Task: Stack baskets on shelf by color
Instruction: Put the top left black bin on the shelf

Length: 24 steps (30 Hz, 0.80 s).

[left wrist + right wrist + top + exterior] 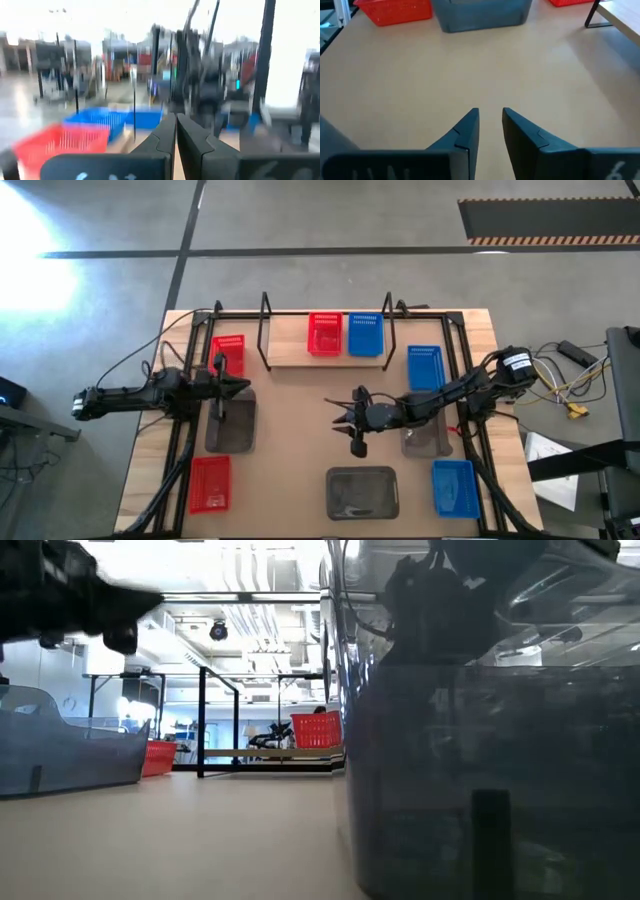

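Observation:
The grey basket needs my left gripper on its rim (pixel 230 452) next, so that it can be stacked on the shelf (pixel 290 348) beside the red basket.
The shelf (pixel 290 348) stands at the table's far middle, with a red basket (pixel 325 334) and a blue basket (pixel 365 334) side by side on its plank. On the tabletop rest two red baskets (pixel 229 355) (pixel 210 483), three grey baskets (pixel 230 420) (pixel 362 492) (pixel 425 442) and two blue baskets (pixel 425 367) (pixel 453 486). My left gripper (pixel 240 387) hovers at the far end of the left grey basket, shut (pixel 176 132) on nothing. My right gripper (pixel 345 420) hangs over bare table at the middle, open (pixel 490 112) and empty.
Black frame rails (pixel 185 430) (pixel 480 440) run along both sides of the table. The shelf's upright wire loops (pixel 265 320) rise at its ends. Bare tabletop (pixel 470 70) lies ahead of my right gripper, between it and the left grey basket (pixel 480 12).

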Available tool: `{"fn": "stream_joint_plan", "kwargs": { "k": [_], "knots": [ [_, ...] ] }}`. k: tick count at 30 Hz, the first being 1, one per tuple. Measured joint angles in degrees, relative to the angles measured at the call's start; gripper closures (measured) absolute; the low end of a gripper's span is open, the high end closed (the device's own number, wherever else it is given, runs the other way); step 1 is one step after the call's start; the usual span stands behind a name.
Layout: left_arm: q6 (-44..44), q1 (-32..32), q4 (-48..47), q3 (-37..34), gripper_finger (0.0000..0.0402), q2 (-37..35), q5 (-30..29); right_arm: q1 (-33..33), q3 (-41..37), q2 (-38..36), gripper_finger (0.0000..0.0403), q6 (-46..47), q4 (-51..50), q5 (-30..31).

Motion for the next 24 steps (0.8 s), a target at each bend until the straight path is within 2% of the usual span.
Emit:
{"fn": "stream_joint_plan", "kwargs": {
  "k": [5, 8, 14, 20, 24],
  "knots": [
    [-3.0, 0.0, 13.0, 0.0, 0.0402, 0.2, 0.4, 0.4, 0.0, 0.0, 0.0333, -0.7, 0.0, 0.0],
    [-2.4, -0.1, 12.1, 0.9, 0.0402, 2.1, 1.9, 0.8, -0.2, 0.0, 0.0332, -1.3, 0.0, 0.0],
    [-1.0, -1.1, -2.0, 10.8, 0.0402, 13.5, 2.1, 1.2, -0.3, 0.0, 0.0328, -1.4, 0.0, 0.1],
    [-1.0, -5.3, -30.2, 27.7, 0.0402, 26.8, 1.6, 1.3, -0.5, 0.0, 0.0335, -2.1, 0.0, 0.7],
    [-1.4, -11.8, -49.3, 38.9, 0.0402, 35.4, -4.7, 1.3, -0.7, 0.0, 0.0332, -3.0, 0.0, 1.8]
  ]
}}
